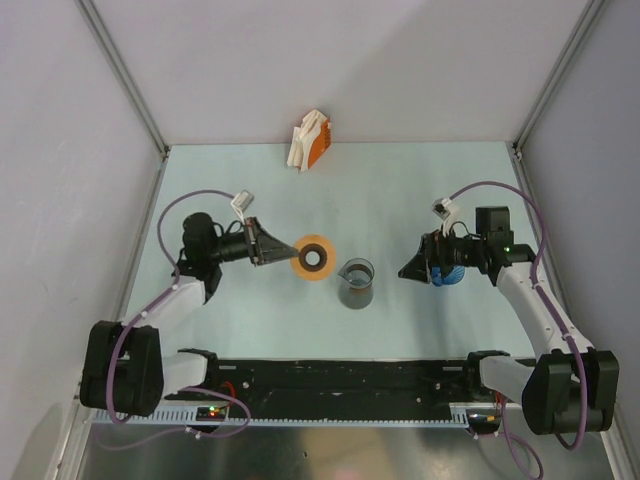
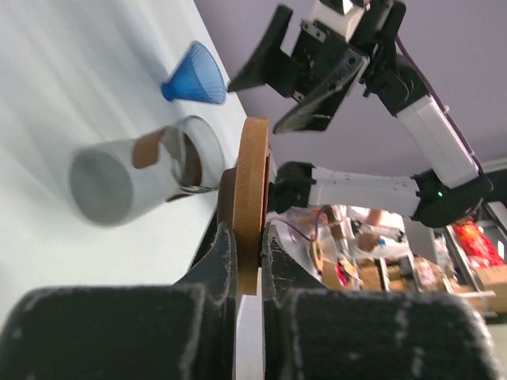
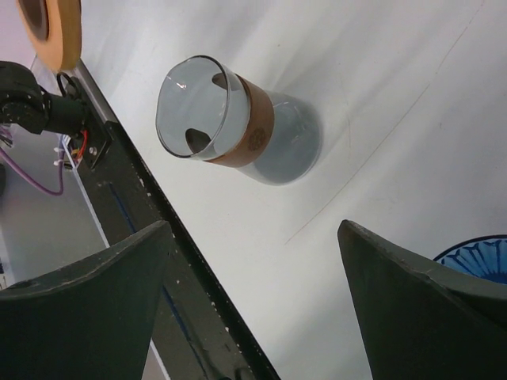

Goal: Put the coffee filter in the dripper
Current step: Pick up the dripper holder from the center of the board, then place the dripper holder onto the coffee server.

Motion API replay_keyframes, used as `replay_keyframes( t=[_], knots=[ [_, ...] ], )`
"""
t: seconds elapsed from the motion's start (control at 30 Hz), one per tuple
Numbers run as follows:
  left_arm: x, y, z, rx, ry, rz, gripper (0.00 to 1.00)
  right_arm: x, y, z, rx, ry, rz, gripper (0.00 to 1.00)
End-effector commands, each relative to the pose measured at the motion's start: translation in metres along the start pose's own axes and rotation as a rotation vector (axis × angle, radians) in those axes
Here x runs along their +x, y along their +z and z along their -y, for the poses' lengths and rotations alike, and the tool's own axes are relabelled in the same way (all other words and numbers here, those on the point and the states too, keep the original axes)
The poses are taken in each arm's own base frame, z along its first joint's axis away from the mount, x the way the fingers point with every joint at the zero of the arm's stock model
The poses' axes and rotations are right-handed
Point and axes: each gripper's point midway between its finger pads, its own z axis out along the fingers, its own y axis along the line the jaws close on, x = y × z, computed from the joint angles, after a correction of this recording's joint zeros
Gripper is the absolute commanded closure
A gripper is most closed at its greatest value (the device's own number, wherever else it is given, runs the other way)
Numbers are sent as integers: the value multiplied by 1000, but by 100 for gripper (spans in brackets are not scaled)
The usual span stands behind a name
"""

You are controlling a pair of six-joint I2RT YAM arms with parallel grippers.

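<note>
My left gripper holds the flat orange ring [image 1: 314, 257] short of the glass cup's open rim and needs to move it about 11 cm to the right and lower it about 5 cm, onto the rim, before letting go. The ring would fall beside the cup if I opened now.
The blue ribbed dripper [image 1: 451, 274] sits on the table at the right, mostly under my right gripper [image 1: 409, 270]; it also shows as a blue cone [image 2: 196, 75] and a blue rim [image 3: 478, 255]. That gripper is open, hanging above bare table with nothing between its fingers. My left gripper [image 1: 290, 252] is shut on the edge of a flat orange ring [image 1: 314, 257], held on edge between the pads [image 2: 252, 190]. White folded papers in an orange holder [image 1: 310, 141], probably the coffee filter stack, stand at the back of the table.
A glass cup with a brown band [image 1: 356, 283] stands between the two grippers, just right of the ring. It shows in the left wrist view [image 2: 135, 178] and in the right wrist view [image 3: 238, 119]. The black rail [image 1: 340, 375] runs along the near edge.
</note>
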Motion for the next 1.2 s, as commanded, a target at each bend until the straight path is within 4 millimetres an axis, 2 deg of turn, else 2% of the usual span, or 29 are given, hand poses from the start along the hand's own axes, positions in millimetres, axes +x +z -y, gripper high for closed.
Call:
replay_keyframes(
  t=[0.0,0.23,0.53,0.9,1.17],
  knots=[
    [9,26,30,55,-30,-62,100,-12,3,-7,-23,-8,26,9],
    [16,63,39,86,-74,-133,100,-7,4,-3,3,10,8,9],
    [11,96,33,80,-125,-170,100,-5,3,-3,6,6,2,10],
    [19,118,5,35,-180,-205,100,-4,1,-2,20,-7,4,10],
    [23,123,-5,21,-194,-220,97,-4,1,-1,22,-8,1,10]
  ],
)
